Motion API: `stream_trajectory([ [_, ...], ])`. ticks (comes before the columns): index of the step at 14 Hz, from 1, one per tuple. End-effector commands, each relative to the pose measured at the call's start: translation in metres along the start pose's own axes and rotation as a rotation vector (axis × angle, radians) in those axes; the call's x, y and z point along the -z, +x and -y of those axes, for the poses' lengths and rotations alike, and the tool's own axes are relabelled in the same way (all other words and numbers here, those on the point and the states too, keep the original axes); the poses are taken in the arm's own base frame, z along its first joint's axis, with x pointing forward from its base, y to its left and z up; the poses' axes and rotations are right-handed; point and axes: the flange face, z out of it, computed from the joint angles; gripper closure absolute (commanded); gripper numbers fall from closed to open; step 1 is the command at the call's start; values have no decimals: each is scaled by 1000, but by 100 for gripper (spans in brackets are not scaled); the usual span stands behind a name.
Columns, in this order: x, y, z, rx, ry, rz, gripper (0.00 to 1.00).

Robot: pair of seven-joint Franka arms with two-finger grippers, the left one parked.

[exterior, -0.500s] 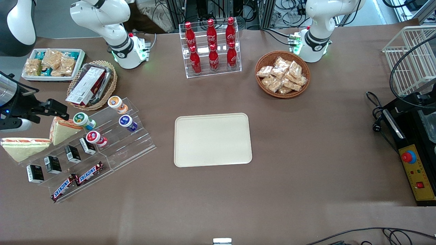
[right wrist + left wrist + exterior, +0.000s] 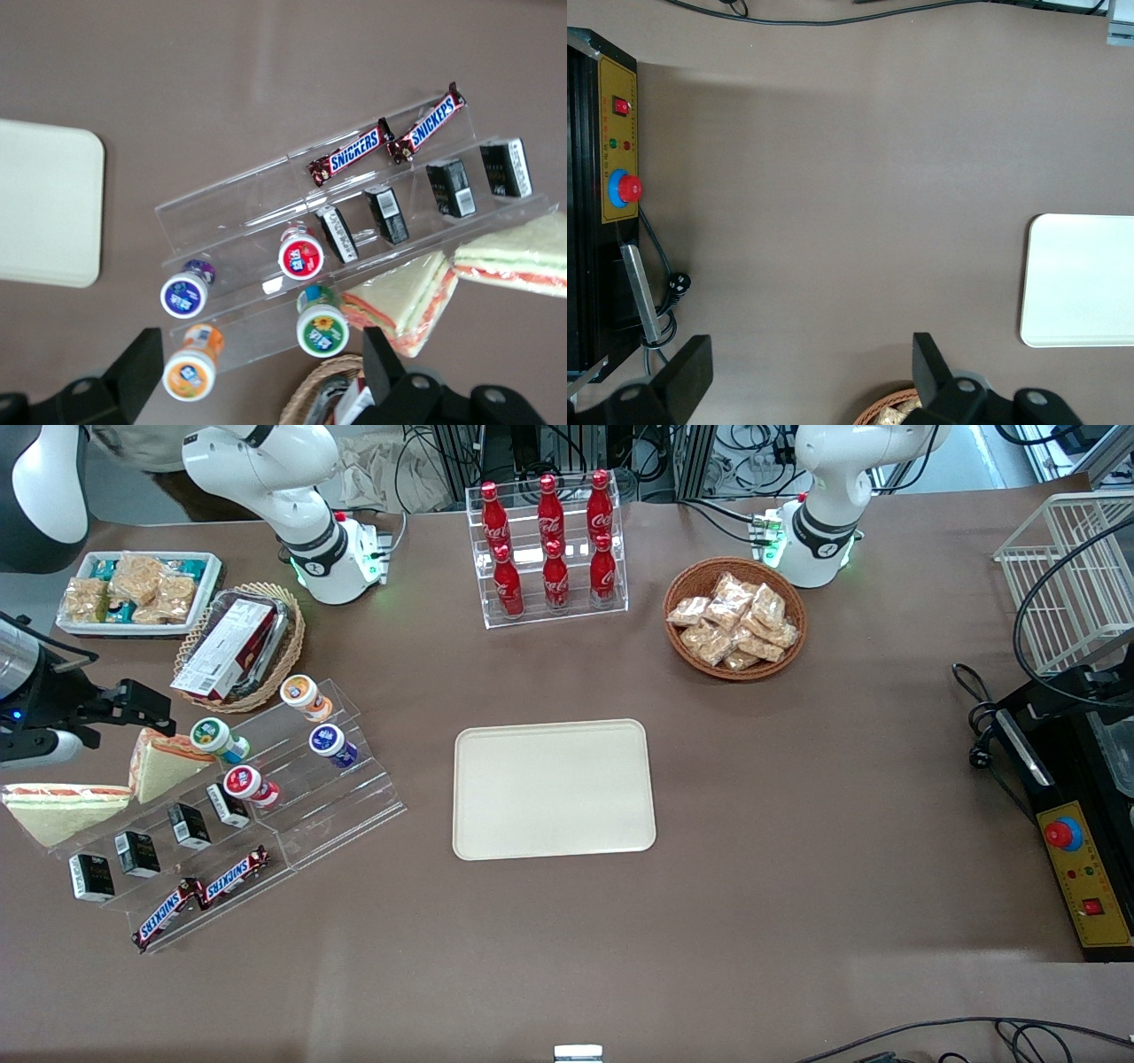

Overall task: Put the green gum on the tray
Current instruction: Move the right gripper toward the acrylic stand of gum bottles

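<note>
I should grab the green gum next with my gripper, by its teal body (image 2: pixel 234 748), and the gum should then go on the cream tray (image 2: pixel 554 788).
The green gum (image 2: pixel 211 737), with a green-and-white lid and teal body, lies on the upper step of a clear acrylic stand (image 2: pixel 292 806) at the working arm's end of the table. It also shows in the right wrist view (image 2: pixel 322 329). My gripper (image 2: pixel 142 704) hovers above the table beside the stand, a short way from the gum toward the table's end. In the right wrist view the gripper (image 2: pixel 261 376) is open and empty, with the gum between its finger lines and nearer one finger (image 2: pixel 383 367). The cream tray (image 2: pixel 554 788) lies empty mid-table, also in the right wrist view (image 2: pixel 44 212).
Orange-lidded (image 2: pixel 301 693), purple-lidded (image 2: pixel 330 741) and red-lidded (image 2: pixel 244 783) bottles share the stand with small black boxes and Snickers bars (image 2: pixel 202 895). Sandwiches (image 2: pixel 159 762) lie beside the gum. A wicker basket with a box (image 2: pixel 237 646) stands farther back, and a cola rack (image 2: pixel 549 549).
My gripper has shifted slightly farther from the front camera, still open above the table. A person behind the table has moved left; nothing else has moved.
</note>
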Motion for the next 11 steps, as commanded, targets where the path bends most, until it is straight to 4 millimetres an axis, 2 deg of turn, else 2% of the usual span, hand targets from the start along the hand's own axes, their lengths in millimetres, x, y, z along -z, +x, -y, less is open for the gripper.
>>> stream_trajectory([
  [1,0,-10,-24,67,16,19,0],
  [3,-10,-23,-32,51,29,46,0],
  [5,-26,-40,-30,56,32,35,0],
  [8,-69,-69,-31,96,28,-24,0],
  [11,-119,-89,-48,97,32,-38,0],
])
